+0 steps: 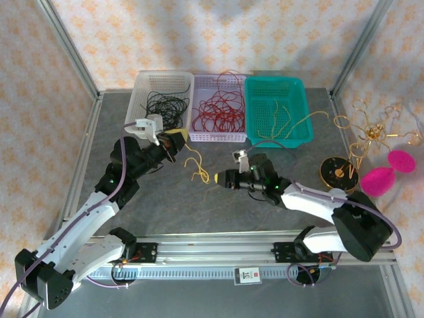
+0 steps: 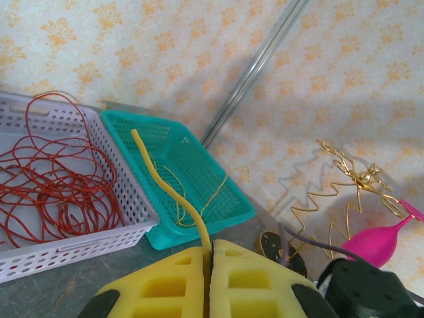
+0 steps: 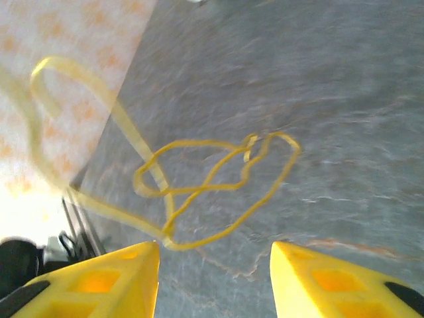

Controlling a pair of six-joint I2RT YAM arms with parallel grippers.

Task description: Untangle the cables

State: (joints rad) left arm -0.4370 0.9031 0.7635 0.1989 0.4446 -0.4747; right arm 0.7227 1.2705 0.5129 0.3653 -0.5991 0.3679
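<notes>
My right gripper should grab the yellow cable's tabletop loops next, away from my left gripper's hold, to untangle it.
A yellow cable (image 1: pixel 194 165) hangs from my left gripper (image 1: pixel 173 142) down to the grey table (image 1: pixel 159 205) in loose loops. In the left wrist view the yellow foam jaws of the left gripper (image 2: pixel 211 255) are shut on this yellow cable (image 2: pixel 173 191), which rises out of them. My right gripper (image 1: pixel 219 177) is low over the table just right of the loops and points left. Its jaws are open, and the right gripper (image 3: pixel 215 255) has the cable's loops (image 3: pixel 218 179) lying just ahead of it, close to its left finger (image 3: pixel 126 271).
Three baskets stand in a row at the back: a white basket (image 1: pixel 144 89) with black cables, a lavender basket (image 1: pixel 199 136) with red cables (image 2: pixel 53 185), and a teal basket (image 1: pixel 301 99) with yellow ones. A gold wire ornament (image 1: pixel 371 132), a black disc (image 1: pixel 338 172) and pink pieces (image 1: pixel 387 173) sit at the right.
</notes>
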